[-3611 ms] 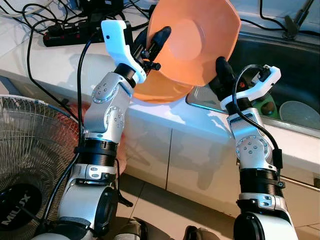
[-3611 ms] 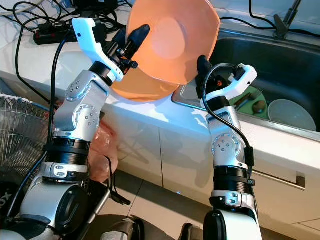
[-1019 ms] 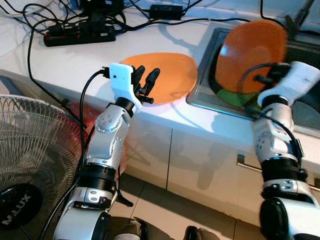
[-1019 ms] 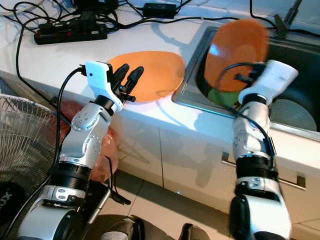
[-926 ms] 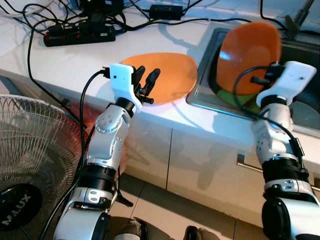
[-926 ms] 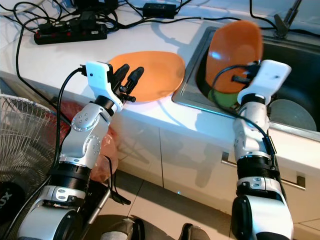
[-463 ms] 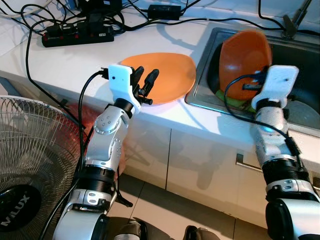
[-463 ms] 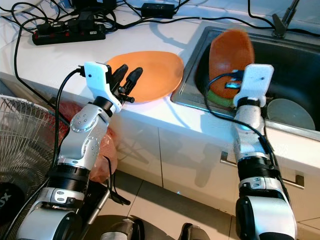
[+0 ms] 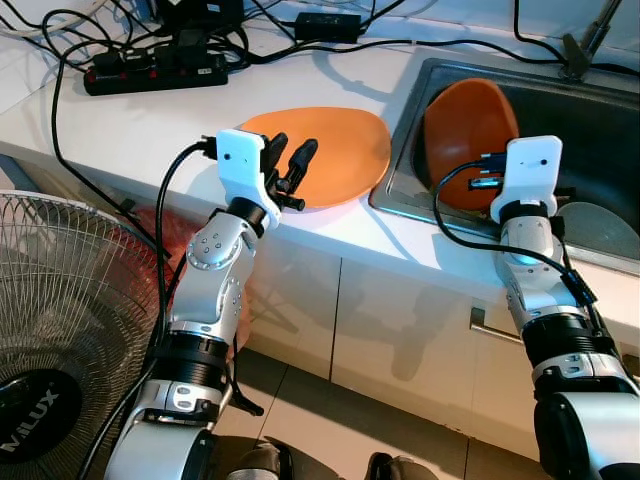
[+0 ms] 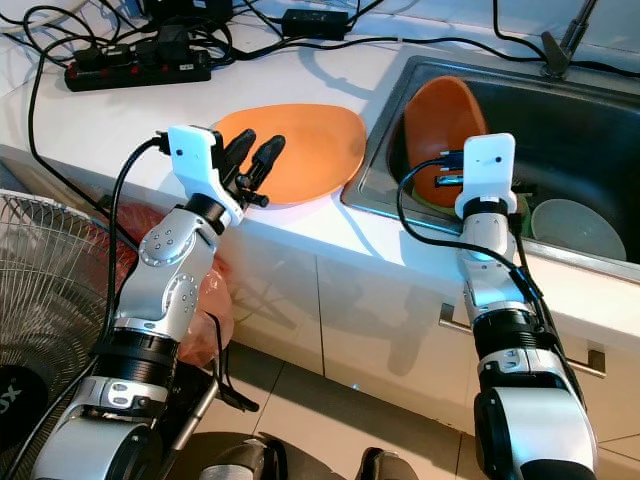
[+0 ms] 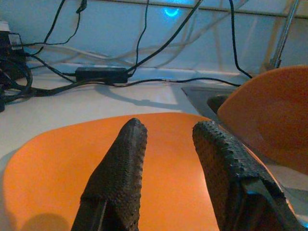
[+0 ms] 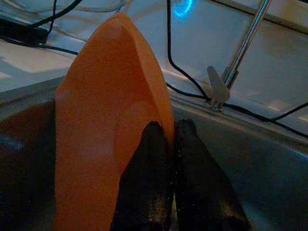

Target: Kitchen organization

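The left gripper grabs the orange plate by its thin rim (image 9: 248, 124) next, because its broad side (image 9: 340, 150) is far too wide for the gripper's fingers.
An orange bowl (image 9: 468, 128) stands on edge inside the steel sink (image 9: 600, 110), and my right gripper (image 12: 168, 139) is shut on its rim. A second orange dish (image 9: 335, 150) lies flat on the white counter (image 9: 130, 125) beside the sink. My left gripper (image 9: 290, 158) hovers open just above that dish's near edge, its two black fingers (image 11: 125, 159) apart over the orange surface with nothing between them.
A white bowl (image 10: 575, 228) sits in the sink to the right of the orange bowl, with something green beneath. A power strip (image 9: 155, 72) and tangled cables cover the counter's back. A faucet (image 9: 585, 35) rises behind the sink. A standing fan (image 9: 60, 310) is at my left.
My right gripper has lowered the orange bowl from above the sink down into the basin. The left gripper has stayed still over the dish on the counter.
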